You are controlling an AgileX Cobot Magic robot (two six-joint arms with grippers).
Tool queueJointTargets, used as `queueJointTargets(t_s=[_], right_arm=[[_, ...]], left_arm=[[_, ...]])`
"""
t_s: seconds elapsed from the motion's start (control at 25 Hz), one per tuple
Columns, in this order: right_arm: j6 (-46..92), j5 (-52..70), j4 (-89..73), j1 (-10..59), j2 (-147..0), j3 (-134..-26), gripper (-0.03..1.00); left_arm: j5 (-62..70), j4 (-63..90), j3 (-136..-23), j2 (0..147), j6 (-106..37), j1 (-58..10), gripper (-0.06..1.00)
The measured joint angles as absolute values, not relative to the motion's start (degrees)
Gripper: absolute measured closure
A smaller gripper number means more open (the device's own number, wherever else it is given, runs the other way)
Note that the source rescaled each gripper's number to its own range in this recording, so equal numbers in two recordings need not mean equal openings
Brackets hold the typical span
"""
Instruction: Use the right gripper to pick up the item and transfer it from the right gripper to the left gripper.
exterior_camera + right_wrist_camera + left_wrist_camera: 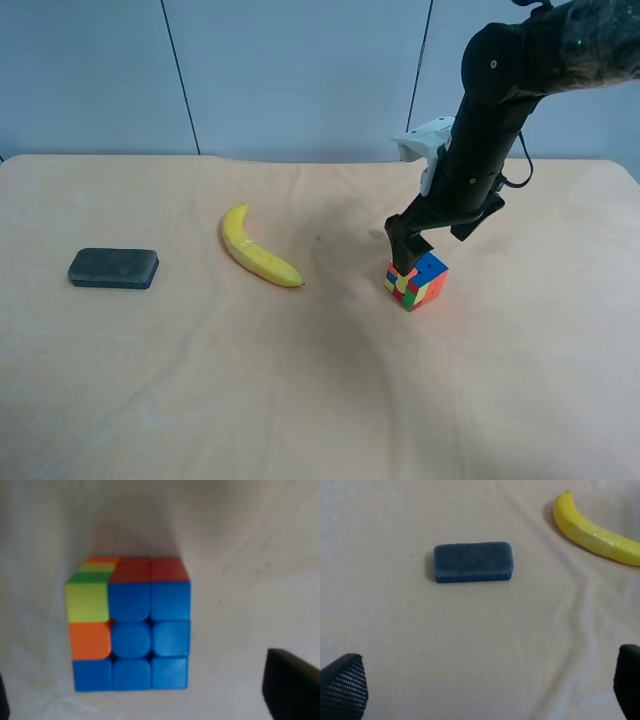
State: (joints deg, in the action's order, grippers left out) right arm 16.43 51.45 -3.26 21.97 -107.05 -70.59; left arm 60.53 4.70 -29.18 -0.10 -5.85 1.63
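I am not ready to close yet: the fingers of my right gripper reach only the blue top (pixel 431 267), short of the orange side. I should lower my right gripper first, then close it on the cube.
The item, a small puzzle cube (pixel 417 281), lies on the tan table (pixel 300 400) at the right of the exterior high view. The right gripper (pixel 405 262), on the black arm with a white-grey wrist block, hangs over the cube with its fingers down at the cube's top. In the right wrist view the cube (pixel 131 630) shows a mostly blue face. The gripper (pixel 150 700) is open, with a dark finger (pixel 292 687) to one side of the cube, apart from it. The left gripper (pixel 485 690) is open and empty above the table. It is out of the exterior high view.
A yellow banana (pixel 255 250) lies near the table's middle and a dark grey-green block (pixel 113 267) at the exterior high view's left. Both show in the left wrist view, the banana (pixel 595 530) and the block (pixel 472 561). A pale wall stands behind the table.
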Motion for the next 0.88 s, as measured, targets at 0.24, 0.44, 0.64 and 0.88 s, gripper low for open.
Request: queueJointTargets(t_s=[0.24,0.44,0.64,0.88], right_arm=[[16.55,49.94,-2.16,21.97,-110.45,-70.59,-0.03],[16.6,48.6,-1.73,21.97,-112.22,-70.64,-0.03],[16.94,48.43,-1.79,21.97,-114.12,-70.64,-0.03],[16.98,47.3,-1.79,21.97,-114.35,-70.64,0.1]], left_arm=[[60.53,4.7,-29.18,-0.1,-5.85,1.63,-0.06],[60.53,4.7,-29.18,-0.1,-5.85,1.63,-0.06],[60.53,4.7,-29.18,-0.1,-5.85,1.63,-0.06],[60.53,4.7,-29.18,-0.1,-5.85,1.63,-0.06]])
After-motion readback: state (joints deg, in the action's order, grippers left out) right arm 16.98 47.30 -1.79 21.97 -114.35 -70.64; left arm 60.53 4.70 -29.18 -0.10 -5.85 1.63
